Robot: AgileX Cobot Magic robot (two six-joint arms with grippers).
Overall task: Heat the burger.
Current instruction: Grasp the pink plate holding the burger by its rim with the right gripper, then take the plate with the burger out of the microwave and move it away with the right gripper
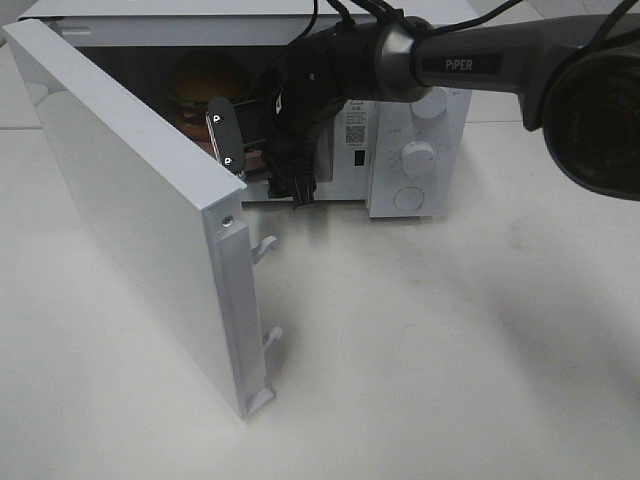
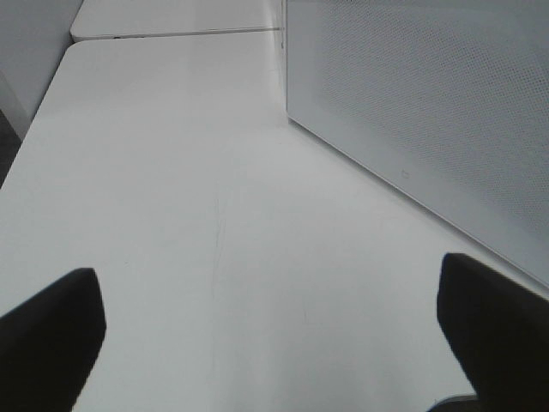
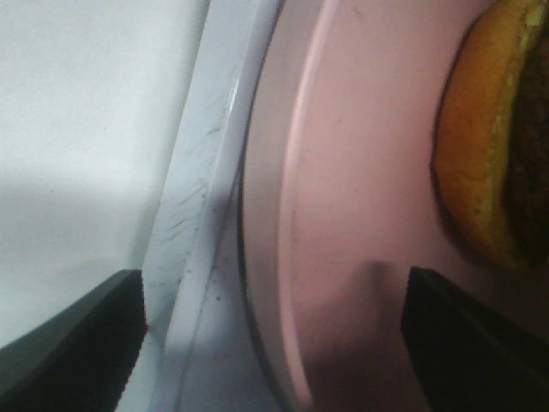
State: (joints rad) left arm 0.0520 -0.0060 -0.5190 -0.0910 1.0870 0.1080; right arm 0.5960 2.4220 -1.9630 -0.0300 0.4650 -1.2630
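Observation:
My right gripper's fingers stand around the plate's pink rim, above the oven's white sill, so it is now time to close it on the rim.
The burger point(image 1: 205, 85) sits deep inside the open microwave point(image 1: 420, 165); its golden bun and dark layers show in the right wrist view point(image 3: 489, 154) on a pink plate point(image 3: 360, 172). My right gripper point(image 1: 225, 140) reaches into the oven's mouth and stands open point(image 3: 274, 343). The plate's rim and the oven's white sill point(image 3: 197, 240) lie between its fingers, which are not pressing on either. My left gripper point(image 2: 274, 343) is open over bare table, with nothing between its dark fingers.
The microwave door point(image 1: 130, 200) swings wide toward the front left; its perforated panel point(image 2: 429, 112) stands close beside my left gripper. The knobs point(image 1: 418, 157) are on the oven's right side. White table point(image 1: 450, 350) stretches in front.

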